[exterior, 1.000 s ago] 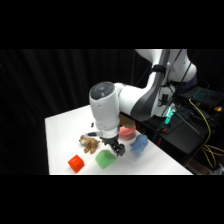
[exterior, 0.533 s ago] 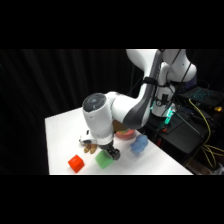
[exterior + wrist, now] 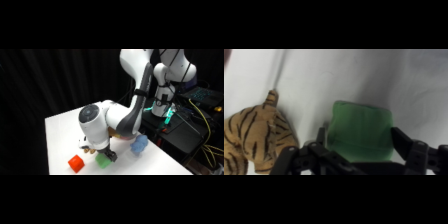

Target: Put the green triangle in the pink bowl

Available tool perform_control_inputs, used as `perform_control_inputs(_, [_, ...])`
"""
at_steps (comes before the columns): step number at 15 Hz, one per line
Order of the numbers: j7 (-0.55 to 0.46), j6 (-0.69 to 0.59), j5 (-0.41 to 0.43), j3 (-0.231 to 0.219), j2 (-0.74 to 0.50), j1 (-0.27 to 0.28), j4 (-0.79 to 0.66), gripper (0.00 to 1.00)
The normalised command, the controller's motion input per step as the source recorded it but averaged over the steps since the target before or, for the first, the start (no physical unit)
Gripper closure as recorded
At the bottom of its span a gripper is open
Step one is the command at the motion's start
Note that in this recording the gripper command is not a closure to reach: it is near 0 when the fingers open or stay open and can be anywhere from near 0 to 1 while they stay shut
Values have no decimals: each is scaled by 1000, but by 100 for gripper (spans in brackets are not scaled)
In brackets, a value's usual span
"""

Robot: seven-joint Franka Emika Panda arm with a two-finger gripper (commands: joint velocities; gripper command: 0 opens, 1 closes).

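I will next grab the opposite sides of the triangle with my gripper, to put the green triangle point(image 3: 103, 161) in the pink bowl.
The green block point(image 3: 103, 161) lies on the white table near its front edge. My gripper point(image 3: 105, 155) has come down right over it. The wrist view shows the green block point(image 3: 360, 131) between my two black fingers, one finger point(image 3: 322, 138) at its left side and the other at its right. The gripper point(image 3: 361, 146) is open around the block, which still rests on the table. In the side view my arm stands in front of the pink bowl and hides it; the wrist view does not take it in.
A red block point(image 3: 76, 163) sits left of the green one. A striped tiger toy point(image 3: 254, 140) lies close beside my left finger. A light-blue lumpy object point(image 3: 139, 144) is to the right. Black equipment with cables point(image 3: 175, 131) stands off the table's right side.
My arm has swung left and down towards the table's front, bringing the gripper from above the toys onto the green block. The arm now covers the pink bowl.
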Motion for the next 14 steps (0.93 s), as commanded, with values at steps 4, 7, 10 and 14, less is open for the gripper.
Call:
perform_control_inputs(4, [-215, -164, 26, 40, 125, -83, 279, 100])
perform_control_inputs(7, [-131, -117, 11, 26, -71, -46, 88, 100])
perform_control_inputs(10, [-34, -35, -12, 19, -374, 0, -232, 100])
perform_control_inputs(14, [54, 65, -15, 19, -643, 15, -567, 100])
